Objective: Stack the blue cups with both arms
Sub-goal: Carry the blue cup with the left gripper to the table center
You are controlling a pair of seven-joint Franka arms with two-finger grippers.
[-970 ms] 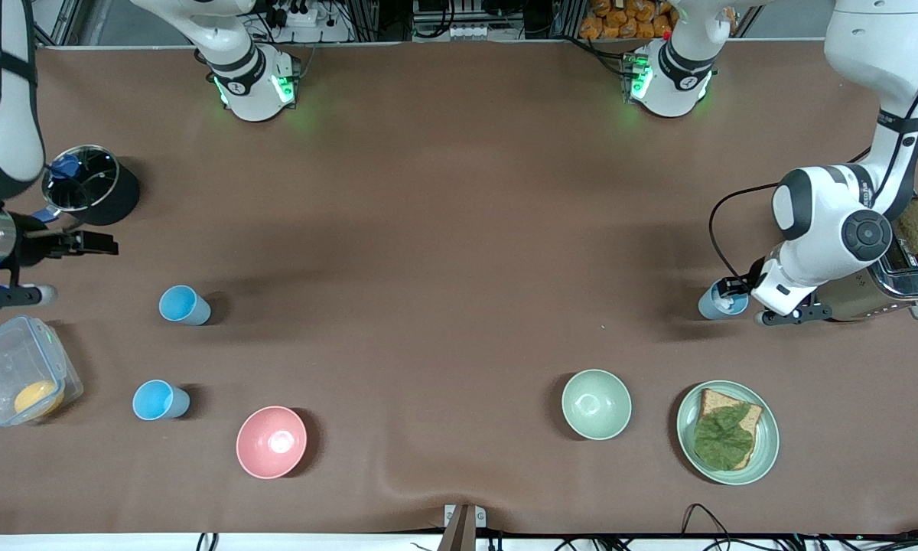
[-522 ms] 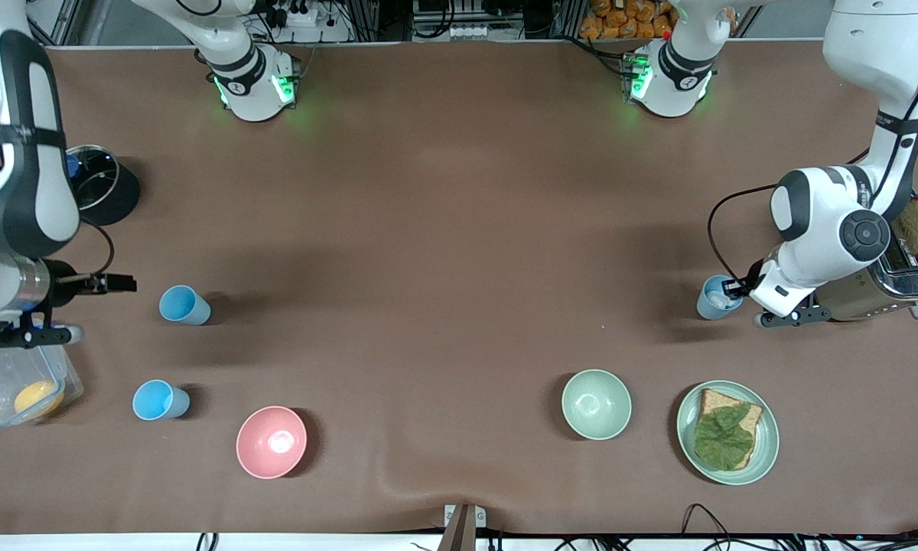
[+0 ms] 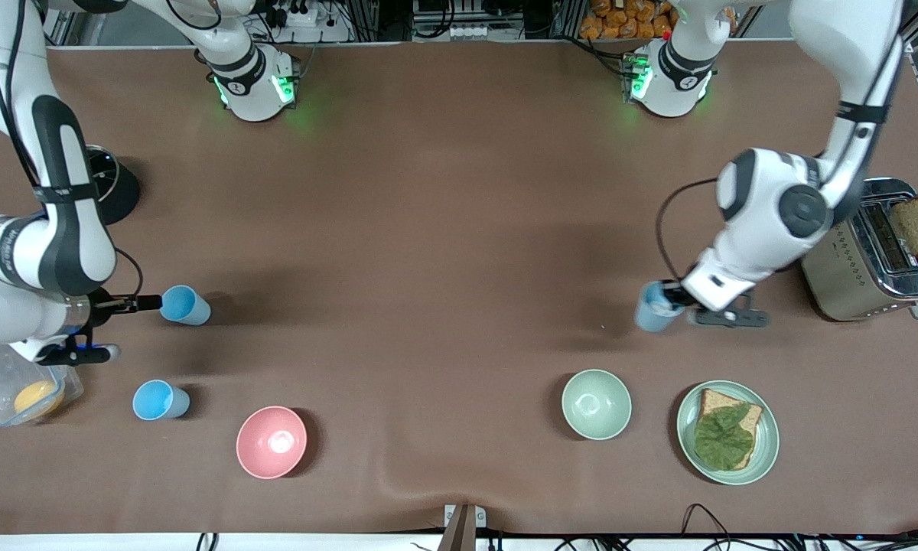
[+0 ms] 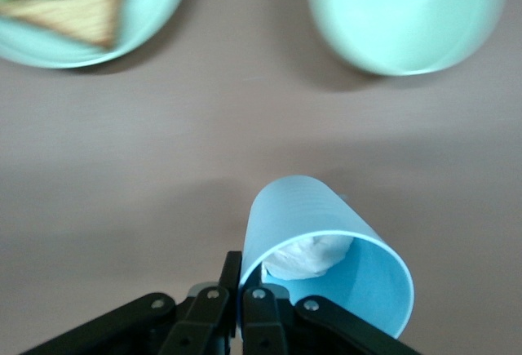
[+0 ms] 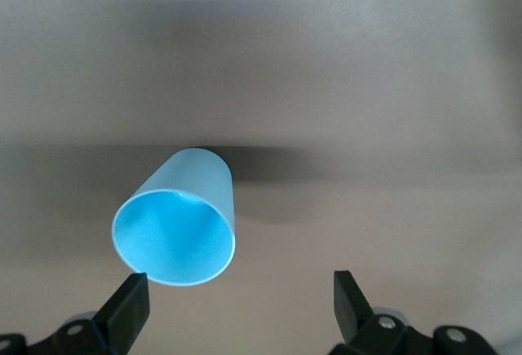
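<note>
Next, my right gripper picks up this standing cup by its rim [image 3: 179, 304] [image 5: 232, 250] and stacks it with the blue cup in my left gripper.
Three blue cups are in view. My left gripper [image 3: 675, 295] is shut on the rim of one blue cup [image 3: 649, 307] and holds it over the table, between the toaster and the table's middle. In the left wrist view its fingers pinch the wall of this cup [image 4: 322, 237], and something white lies inside. My right gripper [image 3: 141, 303] is open, just beside a second blue cup [image 3: 184, 304] at the right arm's end. In the right wrist view this cup [image 5: 179, 223] stands close to one fingertip [image 5: 130, 304] of the gripper [image 5: 238, 302]. A third blue cup [image 3: 159, 400] stands nearer to the front camera.
A pink bowl [image 3: 271, 441] stands near the third cup. A pale green bowl [image 3: 597, 403] and a plate [image 3: 765, 451] with bread and lettuce lie below the held cup. A toaster [image 3: 864, 260], a clear container [image 3: 11, 379] and a black pot [image 3: 115, 187] stand at the table's ends.
My left gripper has carried its cup away from the toaster toward the table's middle. My right gripper has moved from near the black pot to beside the second cup.
</note>
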